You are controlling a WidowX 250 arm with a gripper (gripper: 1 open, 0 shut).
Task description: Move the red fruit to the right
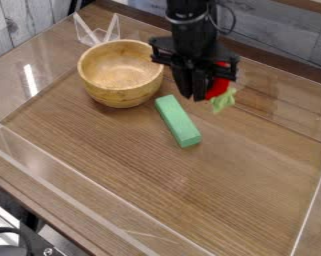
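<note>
The red fruit's leafy lower end hangs above the table, so the robot's gripper should stay closed on the red fruit until the fruit is on the tabletop. It needs to lower about 5 cm and move about 5 cm across, away from the bowl, before letting go.
My black gripper points down, just right of the wooden bowl and over the far end of the green block. It is shut on the red fruit, a small glossy red piece whose light green leafy top hangs down at its right. The fruit sticks out on the right side of the fingers, which hide part of it. Whether the fruit touches the table I cannot tell.
A wooden bowl stands at the back left of the wooden table. A green rectangular block lies slanted in front of the gripper. Low clear plastic walls border the table.
</note>
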